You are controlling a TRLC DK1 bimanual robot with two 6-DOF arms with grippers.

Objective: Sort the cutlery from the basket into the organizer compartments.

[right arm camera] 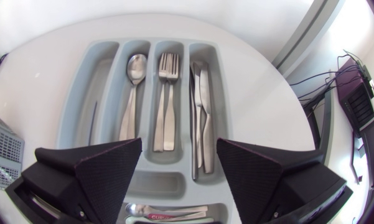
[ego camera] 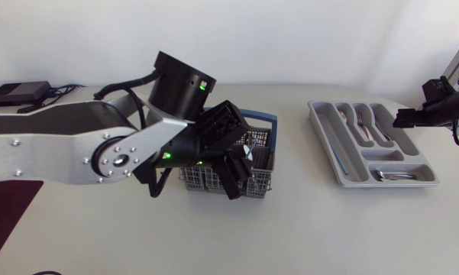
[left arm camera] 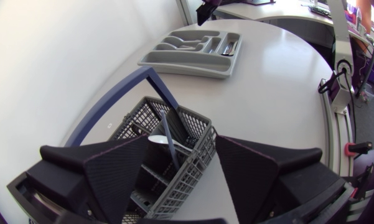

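Note:
The left gripper grips the utensil by its blue upper end next, since the basket's wire sides close in around the utensil's lower part.
The grey cutlery basket (ego camera: 260, 156) with its blue handle (left arm camera: 115, 96) stands mid-table. My left gripper (ego camera: 237, 164) hangs over its front corner, open, with the fingers (left arm camera: 112, 174) either side of that corner (left arm camera: 187, 180). One thin blue utensil (left arm camera: 169, 134) and one spoon with a pale, shiny head stand in the basket, untouched. The grey organizer (ego camera: 344, 172) lies to the right. My right gripper (right arm camera: 179, 174) hovers open and empty above it. Its compartments hold a spoon (right arm camera: 132, 87), forks (right arm camera: 166, 93), knives (right arm camera: 199, 106), a thin dark piece (right arm camera: 92, 121) and small cutlery (right arm camera: 168, 211) in the cross slot.
A black box (ego camera: 19, 93) with cables sits at the far left of the table. A dark red mat (ego camera: 4, 214) lies at the near left corner. Bare tabletop (ego camera: 305, 221) spreads between and in front of basket and organizer.

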